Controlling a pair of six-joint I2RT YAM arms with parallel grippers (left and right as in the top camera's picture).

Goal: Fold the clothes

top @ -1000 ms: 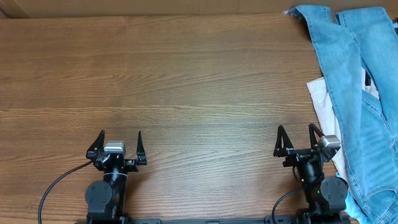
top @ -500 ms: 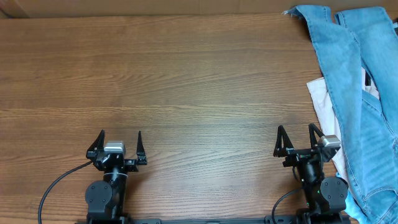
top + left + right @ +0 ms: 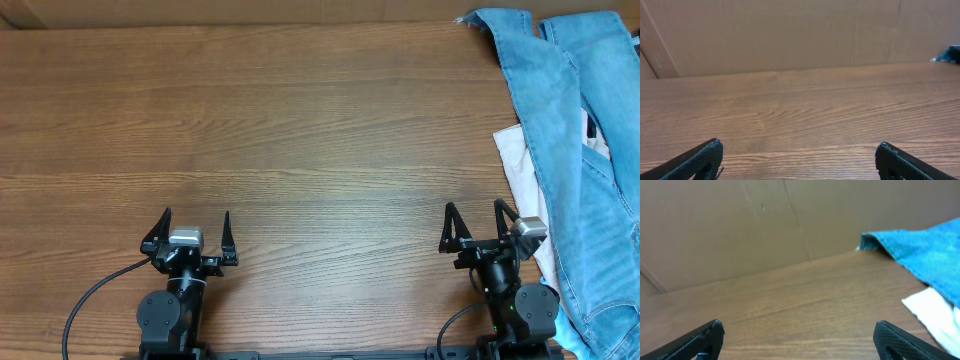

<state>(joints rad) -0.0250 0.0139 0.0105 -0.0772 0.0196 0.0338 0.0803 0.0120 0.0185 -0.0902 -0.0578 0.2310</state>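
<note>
The right gripper grips the leg edge facing the empty table next, to spread the light blue denim jeans (image 3: pixel 580 150) for folding.
Light blue denim jeans (image 3: pixel 580 150) lie along the table's right edge, legs running from the far right corner toward the front; they also show at the right of the right wrist view (image 3: pixel 920 247). A white garment (image 3: pixel 520 165) pokes out from under them, also seen in the right wrist view (image 3: pixel 932 310). My left gripper (image 3: pixel 195 217) is open and empty near the front left. My right gripper (image 3: pixel 476 210) is open and empty near the front right, just left of the jeans. A dark jeans corner (image 3: pixel 947 53) shows far right in the left wrist view.
The wooden table (image 3: pixel 280 130) stretches bare from the left to the jeans. A cardboard wall (image 3: pixel 790 30) stands behind the table's far edge. Both arm bases sit at the front edge.
</note>
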